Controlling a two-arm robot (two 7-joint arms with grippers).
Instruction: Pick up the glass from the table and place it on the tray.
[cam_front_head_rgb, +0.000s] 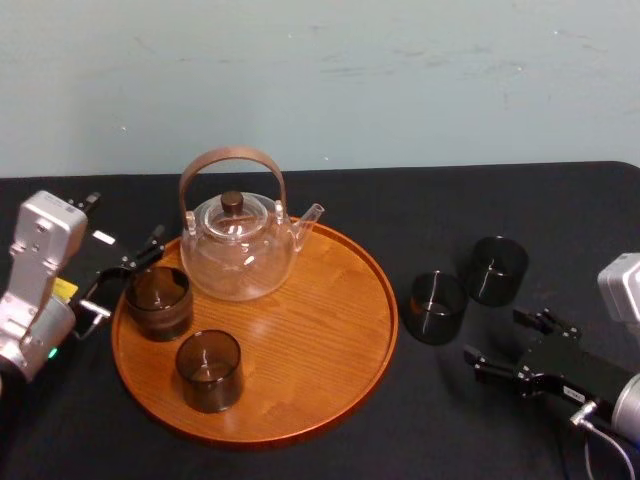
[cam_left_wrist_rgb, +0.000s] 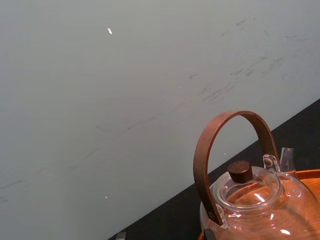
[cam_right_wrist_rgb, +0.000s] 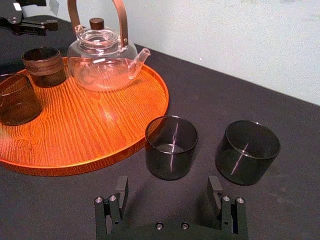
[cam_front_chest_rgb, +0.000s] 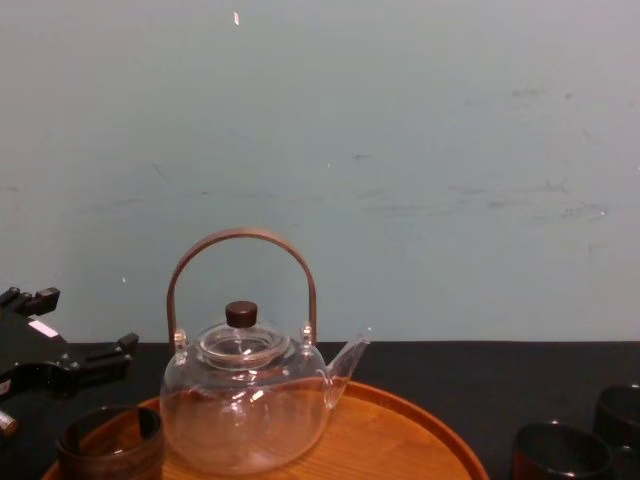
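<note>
The right gripper grips the nearer dark glass by its round side next. Then it places the glass on the wooden tray.
Two dark smoky glasses stand on the black table right of the tray: the nearer glass and one farther right. My right gripper is open and low over the table, a short way in front of the nearer glass and apart from it. The round orange-brown wooden tray carries two more dark glasses. My left gripper is open beside the tray's left rim, next to the left tray glass, holding nothing.
A clear glass teapot with a tall brown handle stands at the back of the tray. The tray's right half is bare wood. A pale wall rises behind the table's far edge.
</note>
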